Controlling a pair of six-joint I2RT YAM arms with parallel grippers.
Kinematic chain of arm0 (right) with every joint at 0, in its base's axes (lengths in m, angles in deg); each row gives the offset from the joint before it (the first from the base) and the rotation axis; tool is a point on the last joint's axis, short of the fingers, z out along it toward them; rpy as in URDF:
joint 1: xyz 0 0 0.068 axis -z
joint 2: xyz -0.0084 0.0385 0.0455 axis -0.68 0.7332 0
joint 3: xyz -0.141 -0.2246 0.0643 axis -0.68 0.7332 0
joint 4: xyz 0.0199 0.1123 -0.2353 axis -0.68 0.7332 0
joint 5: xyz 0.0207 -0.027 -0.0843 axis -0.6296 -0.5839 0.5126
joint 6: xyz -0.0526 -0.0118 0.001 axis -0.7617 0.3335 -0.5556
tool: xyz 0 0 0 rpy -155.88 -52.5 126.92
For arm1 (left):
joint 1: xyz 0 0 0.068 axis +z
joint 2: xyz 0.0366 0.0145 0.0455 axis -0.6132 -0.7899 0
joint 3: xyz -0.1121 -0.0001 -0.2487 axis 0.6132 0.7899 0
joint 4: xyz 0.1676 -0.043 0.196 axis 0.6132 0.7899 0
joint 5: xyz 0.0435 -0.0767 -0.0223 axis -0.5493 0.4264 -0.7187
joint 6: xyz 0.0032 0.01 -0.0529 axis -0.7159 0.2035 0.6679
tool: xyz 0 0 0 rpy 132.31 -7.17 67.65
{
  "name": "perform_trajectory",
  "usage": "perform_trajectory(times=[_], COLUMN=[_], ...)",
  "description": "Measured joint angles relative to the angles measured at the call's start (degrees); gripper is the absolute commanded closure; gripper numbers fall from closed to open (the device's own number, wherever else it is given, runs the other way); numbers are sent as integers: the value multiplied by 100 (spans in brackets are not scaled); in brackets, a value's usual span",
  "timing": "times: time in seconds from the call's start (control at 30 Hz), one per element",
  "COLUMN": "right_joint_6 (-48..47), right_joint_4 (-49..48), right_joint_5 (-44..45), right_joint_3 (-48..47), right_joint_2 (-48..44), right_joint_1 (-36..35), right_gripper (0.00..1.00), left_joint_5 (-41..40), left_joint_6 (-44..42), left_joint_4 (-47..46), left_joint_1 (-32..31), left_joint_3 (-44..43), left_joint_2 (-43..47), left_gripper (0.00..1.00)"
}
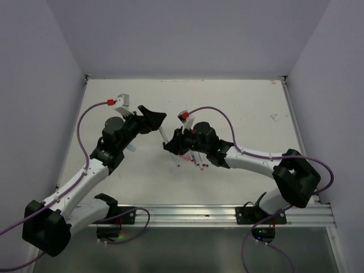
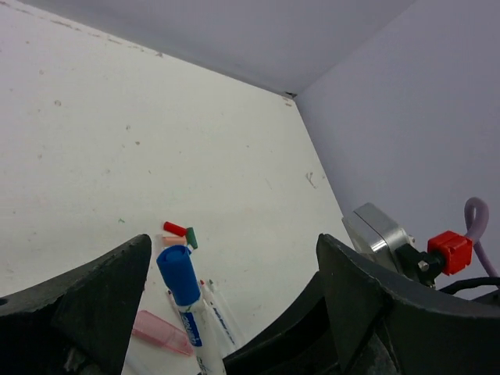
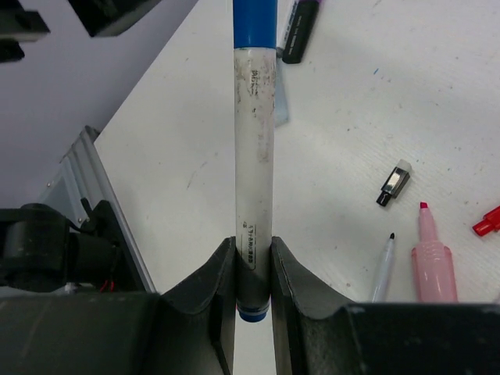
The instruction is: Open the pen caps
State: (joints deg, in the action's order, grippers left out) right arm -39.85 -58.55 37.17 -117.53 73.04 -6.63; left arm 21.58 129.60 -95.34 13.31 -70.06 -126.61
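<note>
Next, my left gripper grabs only the blue cap [image 2: 179,273] and leaves the white body to my right gripper, to pull the pen open.
My right gripper [image 3: 254,250] is shut on the rear end of a white pen [image 3: 255,141] that still wears its blue cap [image 3: 255,23]. In the left wrist view the same blue cap [image 2: 179,273] points up between the wide-open fingers of my left gripper [image 2: 234,242], which touch nothing. From above, the left gripper [image 1: 149,120] and right gripper [image 1: 170,145] face each other mid-table with the pen [image 1: 162,136] between them. Loose red [image 2: 175,228] and green [image 2: 191,237] caps lie on the table.
On the white table [image 1: 239,114] under the right arm lie several pens [image 1: 193,160]: an uncapped pink highlighter [image 3: 433,262], a slim black-tipped pen [image 3: 384,266], a dark highlighter [image 3: 301,31], a small black cap [image 3: 393,182]. A red cap lies nearby.
</note>
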Motion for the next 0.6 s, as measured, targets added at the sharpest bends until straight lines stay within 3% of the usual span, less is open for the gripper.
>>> perform_trajectory(times=[0.3,0.6], right_joint_6=[-70,-68], right_joint_4=[-37,-109], right_joint_5=[-238,-251], right_joint_3=[79,160], right_joint_2=[-129,-181], right_joint_1=[0,0], right_gripper=[100,100], left_joint_5=[-55,-76], left_joint_6=[-66,-33], left_joint_4=[258,310], left_joint_1=[0,0], left_joint_3=[-214,-214], left_joint_2=[-509,-511], left_gripper=[24,58])
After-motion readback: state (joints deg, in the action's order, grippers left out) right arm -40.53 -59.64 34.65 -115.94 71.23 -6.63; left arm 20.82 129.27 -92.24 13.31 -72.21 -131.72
